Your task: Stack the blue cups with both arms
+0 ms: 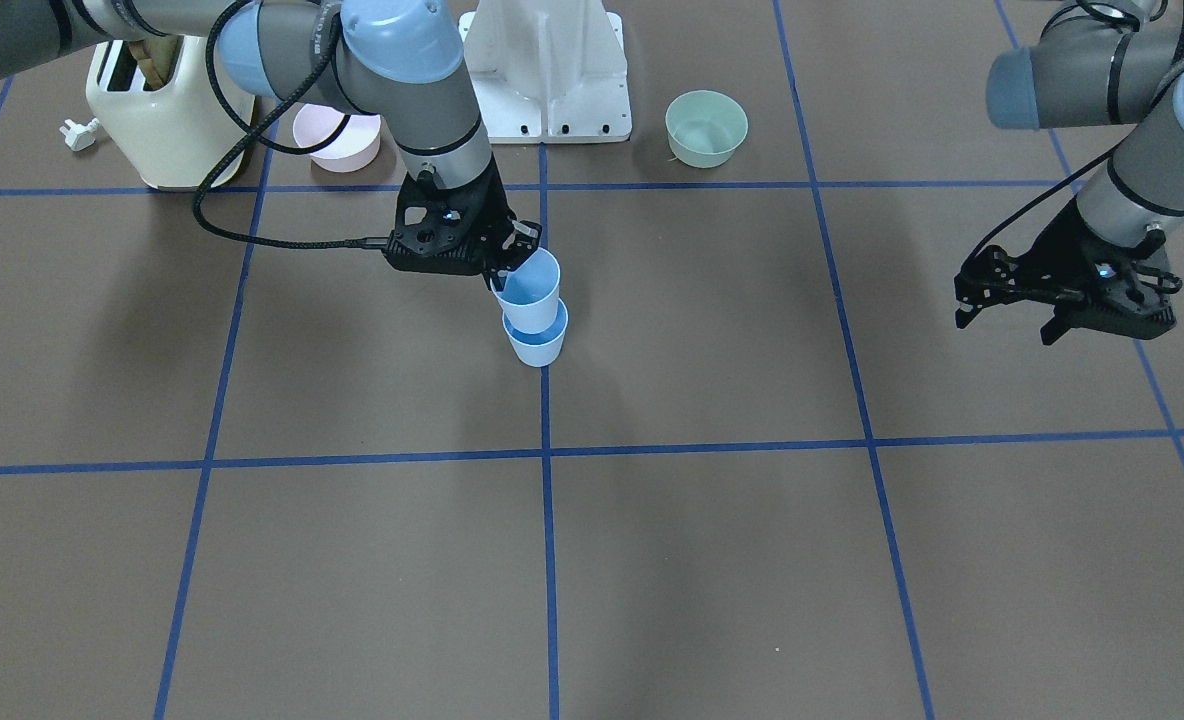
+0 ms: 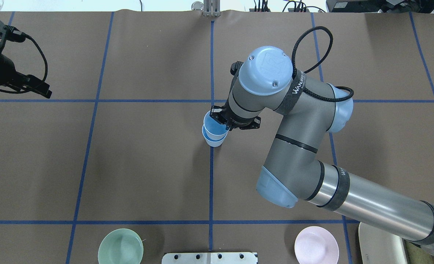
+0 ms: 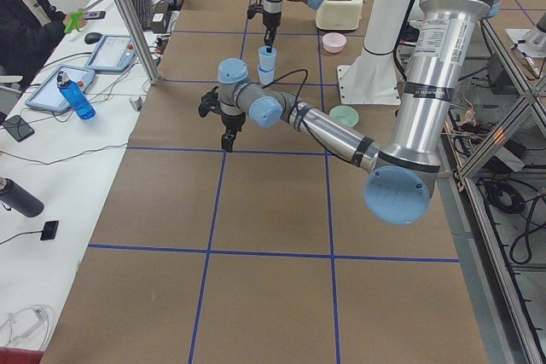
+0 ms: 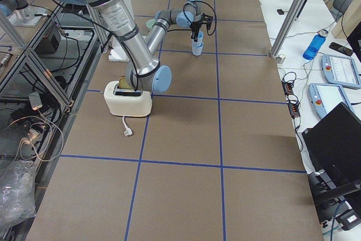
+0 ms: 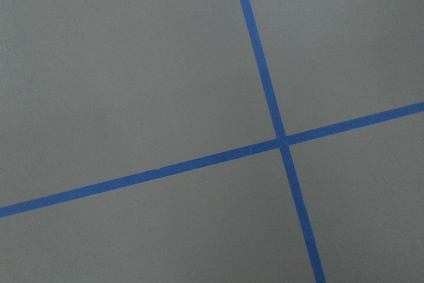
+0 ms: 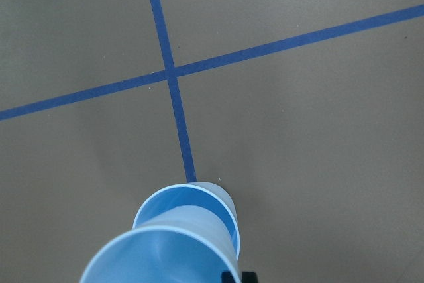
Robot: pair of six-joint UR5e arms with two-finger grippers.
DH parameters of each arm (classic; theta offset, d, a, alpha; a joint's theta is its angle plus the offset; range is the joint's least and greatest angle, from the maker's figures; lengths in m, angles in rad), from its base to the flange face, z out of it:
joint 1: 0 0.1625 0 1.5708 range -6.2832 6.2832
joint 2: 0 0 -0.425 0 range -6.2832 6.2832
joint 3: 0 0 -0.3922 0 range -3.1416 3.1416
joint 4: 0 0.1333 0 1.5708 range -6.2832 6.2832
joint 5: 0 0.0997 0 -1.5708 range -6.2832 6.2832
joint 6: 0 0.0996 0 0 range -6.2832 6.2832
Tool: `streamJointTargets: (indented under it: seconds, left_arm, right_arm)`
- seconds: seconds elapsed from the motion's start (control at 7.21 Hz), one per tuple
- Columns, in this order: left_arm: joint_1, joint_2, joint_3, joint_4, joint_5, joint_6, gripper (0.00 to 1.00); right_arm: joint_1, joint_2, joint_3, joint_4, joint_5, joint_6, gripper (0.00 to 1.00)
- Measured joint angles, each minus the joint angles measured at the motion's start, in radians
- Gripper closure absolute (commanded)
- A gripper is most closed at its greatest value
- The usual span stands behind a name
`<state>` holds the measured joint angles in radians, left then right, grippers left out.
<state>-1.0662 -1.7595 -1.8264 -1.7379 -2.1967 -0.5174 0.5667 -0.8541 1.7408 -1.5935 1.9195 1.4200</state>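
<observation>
My right gripper opens now, since the upper cup's base (image 1: 531,326) sits inside the lower cup's rim, with the lower cup's inside showing around that base.
Two pale-blue cups sit near the table's middle on a blue tape line. The lower blue cup (image 1: 536,343) (image 2: 213,140) stands upright on the table. The upper blue cup (image 1: 529,290) (image 2: 214,127) is tilted, with its base at or just inside the lower cup's rim. My right gripper (image 1: 505,275) (image 2: 222,123) is shut on the upper cup's rim. In the right wrist view the held cup (image 6: 159,256) partly covers the lower cup (image 6: 199,203). My left gripper (image 1: 1007,325) (image 2: 37,86) hangs open and empty far off to the side, above bare table.
A cream toaster (image 1: 152,110), a pink bowl (image 1: 337,140) (image 2: 316,246), the white pedestal (image 1: 547,70) and a pale-green bowl (image 1: 706,127) (image 2: 120,246) stand along the robot's edge. Operators' desks with a blue bottle (image 3: 75,96) lie beyond the edge opposite the robot's.
</observation>
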Motion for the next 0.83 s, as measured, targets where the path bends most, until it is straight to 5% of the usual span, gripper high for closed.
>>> streamJointTargets:
  seconds: [0.28, 0.42, 0.83]
  left_arm:
    - [0.001, 0.0, 0.001, 0.0, 0.0, -0.003, 0.01]
    - [0.001, 0.0, 0.001, 0.0, 0.0, -0.005, 0.01]
    - [0.002, -0.001, 0.001, 0.0, 0.0, -0.009, 0.01]
  right_arm:
    - [-0.001, 0.009, -0.014, 0.001, 0.0, -0.001, 1.0]
    - [-0.001, 0.009, -0.016, 0.006, 0.0, -0.002, 0.04]
    - [-0.001, 0.006, -0.022, 0.028, -0.027, -0.009, 0.0]
